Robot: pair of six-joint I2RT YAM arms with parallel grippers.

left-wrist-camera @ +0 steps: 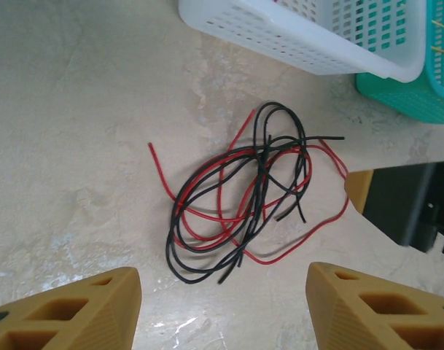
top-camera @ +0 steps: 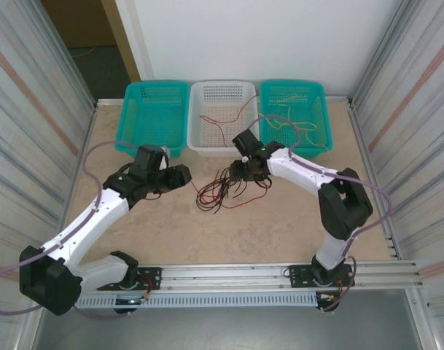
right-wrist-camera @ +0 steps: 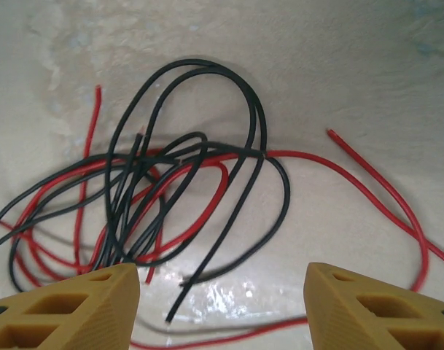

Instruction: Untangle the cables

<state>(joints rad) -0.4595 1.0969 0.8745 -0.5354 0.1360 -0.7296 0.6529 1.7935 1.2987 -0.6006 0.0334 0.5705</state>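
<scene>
My right gripper grabs the black cable by its loose end next. That leaves the length below free for my left gripper to untangle.
The cables lie in one loose tangle of red and black strands on the table between my two grippers. In the left wrist view the cables sit ahead of the left gripper, which stands open with bare table between its fingers. My left gripper is just left of the tangle. My right gripper hovers over the tangle's upper right. It is open above the cables, and a loose black end lies between its fingers untouched.
Three baskets stand in a row at the back: a teal one, a white one holding a red strand, and a teal one holding yellow strands. Striped walls close both sides. The right gripper's body shows beside the tangle.
</scene>
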